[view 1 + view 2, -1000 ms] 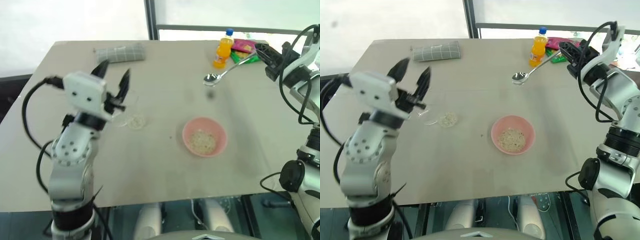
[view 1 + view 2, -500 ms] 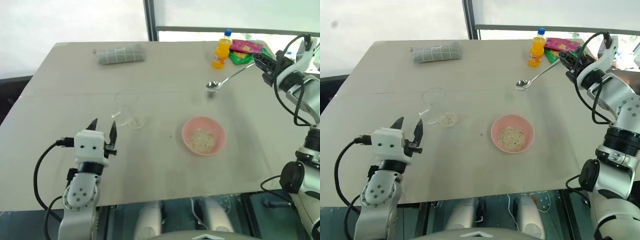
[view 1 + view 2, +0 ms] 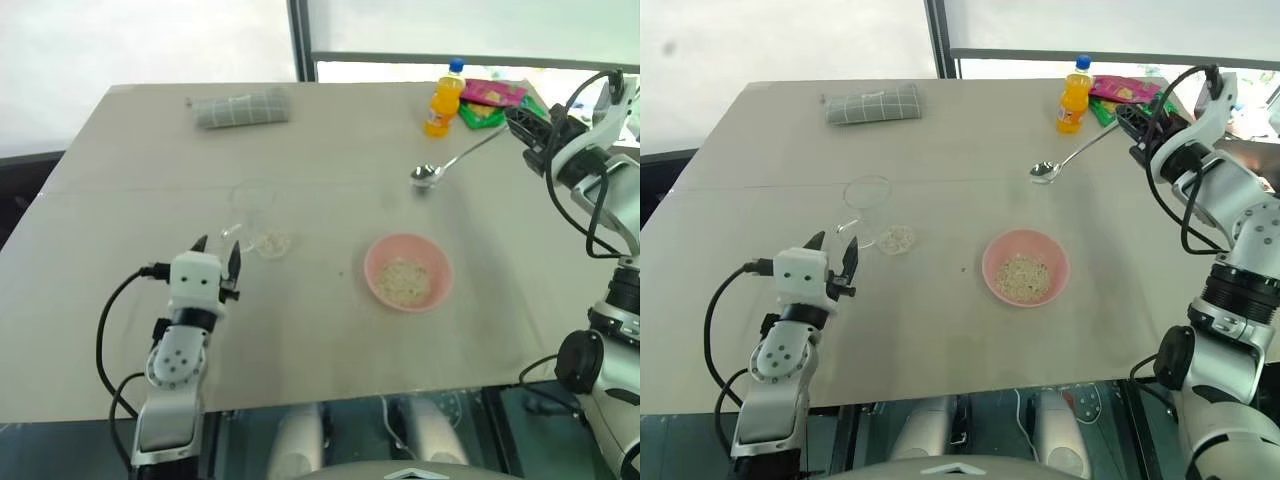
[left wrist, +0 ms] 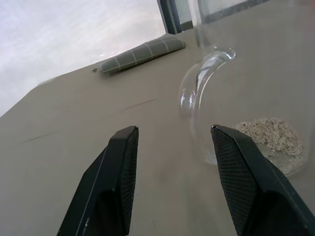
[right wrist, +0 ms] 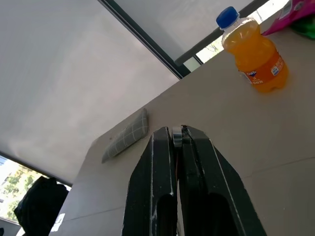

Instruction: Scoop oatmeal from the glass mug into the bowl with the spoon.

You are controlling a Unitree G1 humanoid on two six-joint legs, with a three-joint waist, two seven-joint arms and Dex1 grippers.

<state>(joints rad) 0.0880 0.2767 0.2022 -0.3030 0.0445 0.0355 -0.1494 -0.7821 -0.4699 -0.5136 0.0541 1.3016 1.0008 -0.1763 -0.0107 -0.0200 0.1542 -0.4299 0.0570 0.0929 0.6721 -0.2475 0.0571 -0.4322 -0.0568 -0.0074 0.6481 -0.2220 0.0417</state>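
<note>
My left gripper grabs the mug by its handle next, to hold the glass mug steady for scooping oatmeal.
The glass mug [image 3: 868, 205] stands left of the table's middle, with a thin layer of oatmeal [image 3: 897, 238] at its bottom. My left gripper [image 3: 832, 250] is open and empty, low over the table just short of the mug. In the left wrist view the mug's handle [image 4: 197, 88] rises just beyond the left gripper [image 4: 173, 130]. The pink bowl [image 3: 990, 255] sits to the right and holds more oatmeal [image 3: 1022, 277]. My right gripper [image 3: 1130, 115] is shut on the spoon [image 3: 1065, 158] by its handle end. The spoon's scoop end reaches out over the table behind the bowl.
An orange bottle [image 3: 1072, 95] and bright snack packets [image 3: 1125, 90] sit at the back right, close to the right gripper. A rolled grey checked cloth [image 3: 872, 103] lies at the back left. The table's front edge [image 3: 940, 392] runs close to my left arm.
My left arm has dropped from high above the mug to low over the table, then edged toward the mug. The right gripper and spoon have barely moved.
</note>
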